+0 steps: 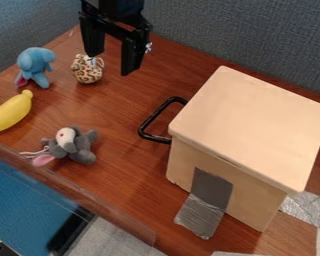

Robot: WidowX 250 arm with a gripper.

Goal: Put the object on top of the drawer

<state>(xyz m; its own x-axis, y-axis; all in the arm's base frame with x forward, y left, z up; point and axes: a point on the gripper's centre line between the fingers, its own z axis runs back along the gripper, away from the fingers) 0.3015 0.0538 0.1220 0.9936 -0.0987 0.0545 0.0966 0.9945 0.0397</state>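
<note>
The leopard-spotted plush toy has to go on top of the drawer box, so my gripper next needs to pick up the toy by its upper part.
My gripper hangs at the top of the view, left of centre, open with its two fingers apart and nothing between them. A leopard-spotted plush toy is just below and left of its left finger. A blue plush elephant sits further left. The yellow banana lies at the left edge, and a grey plush toy with a pink ear lies below, near the table's front edge. The wooden drawer box stands at the right, its flat top bare, with a black handle on its left side.
Grey tape runs from the drawer box down to the wooden table. Silvery tape lies at the lower right. Grey-blue partition walls rise behind the table. A clear strip borders its front edge.
</note>
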